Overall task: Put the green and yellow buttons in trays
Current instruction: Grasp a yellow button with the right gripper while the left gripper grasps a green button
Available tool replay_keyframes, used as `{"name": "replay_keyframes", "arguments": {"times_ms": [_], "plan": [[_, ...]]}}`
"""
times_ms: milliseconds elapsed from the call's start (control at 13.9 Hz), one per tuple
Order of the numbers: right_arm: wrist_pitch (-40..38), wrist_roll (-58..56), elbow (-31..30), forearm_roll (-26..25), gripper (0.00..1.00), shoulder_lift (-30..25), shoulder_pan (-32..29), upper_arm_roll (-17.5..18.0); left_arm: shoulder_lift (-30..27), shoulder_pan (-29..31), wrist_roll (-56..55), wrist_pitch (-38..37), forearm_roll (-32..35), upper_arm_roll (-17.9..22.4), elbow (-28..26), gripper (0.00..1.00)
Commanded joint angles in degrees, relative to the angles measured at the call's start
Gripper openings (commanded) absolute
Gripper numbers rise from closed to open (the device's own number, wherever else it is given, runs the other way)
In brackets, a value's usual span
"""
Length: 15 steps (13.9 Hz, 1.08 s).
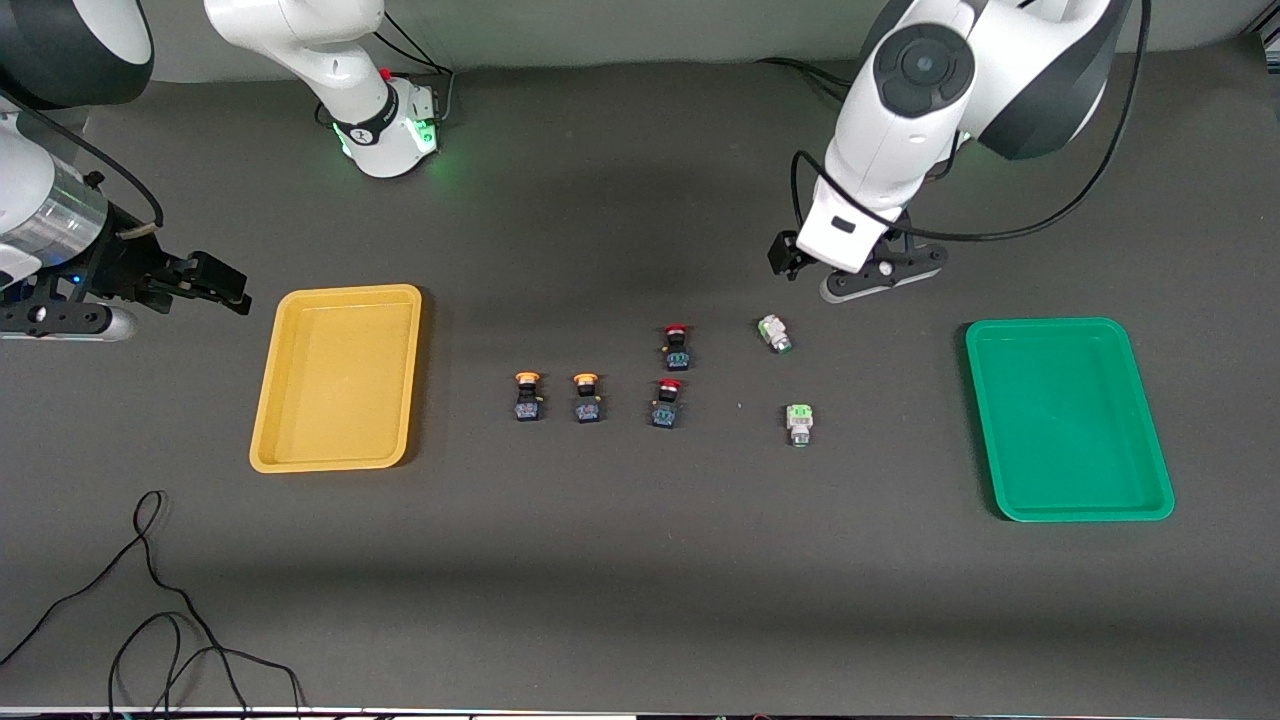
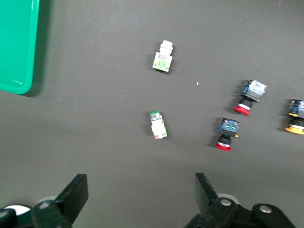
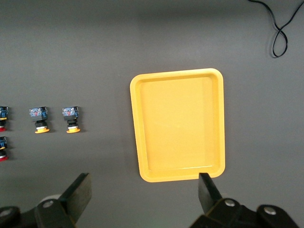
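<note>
My left gripper will next grab a green button by its white body below the cap [image 1: 770, 329], and then place the button in the green tray [image 1: 1065, 420].
Two pale green buttons [image 1: 775, 333] [image 1: 799, 424] lie on the table between the red buttons and the bright green tray [image 1: 1065, 420]. Two orange-yellow buttons [image 1: 528, 396] [image 1: 587, 397] stand side by side between the red buttons and the mustard yellow tray [image 1: 340, 380]. Both trays hold nothing. My left gripper [image 1: 862, 283] is open and empty over bare table by one green button [image 2: 157, 125]; the other green button [image 2: 162, 59] and the green tray [image 2: 16, 42] also show. My right gripper [image 1: 225, 285] is open and empty over bare table beside the yellow tray [image 3: 178, 128]; both yellow buttons [image 3: 40, 118] [image 3: 71, 118] show there.
Two red-capped black buttons [image 1: 677, 346] [image 1: 667, 403] stand between the yellow and green buttons. A loose black cable [image 1: 150, 600] lies on the table near the front camera at the right arm's end, nearer the camera than the yellow tray.
</note>
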Motion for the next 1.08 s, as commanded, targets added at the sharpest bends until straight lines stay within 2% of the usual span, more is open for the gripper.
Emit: {"name": "replay_keyframes", "arguments": {"times_ms": [0,143,287,646,861,1004], "plan": [[-0.49,0.49,-0.89,1.65,1.00,-1.11,0.80,-0.40,-1.61,-0.78,-2.93,9.34,-0.20,0.21,-9.40,1.00],[-1.19,1.37,-0.35,4.89,1.00,-0.84,0.80,-0.31,0.93,-1.74,-4.34,17.08,-0.11,-0.06,-13.19,1.00],[-1.19,4.17,-0.35,5.17,1.00,-0.58,2.20,0.13,4.97,-2.45,-5.31,22.10,0.50,0.03,-14.08,1.00],[0.30,14.80,-0.88,5.17,1.00,3.01,11.85,0.13,16.31,-2.36,-5.40,32.21,0.59,0.03,-14.17,1.00],[7.74,20.79,-3.42,5.08,1.00,8.37,17.14,0.13,20.80,-2.63,-6.10,37.23,0.60,0.12,-15.05,1.00],[15.55,21.68,-7.36,5.08,1.00,10.92,19.16,0.13,22.21,-3.41,-6.98,37.86,0.60,0.12,-15.23,1.00]]}}
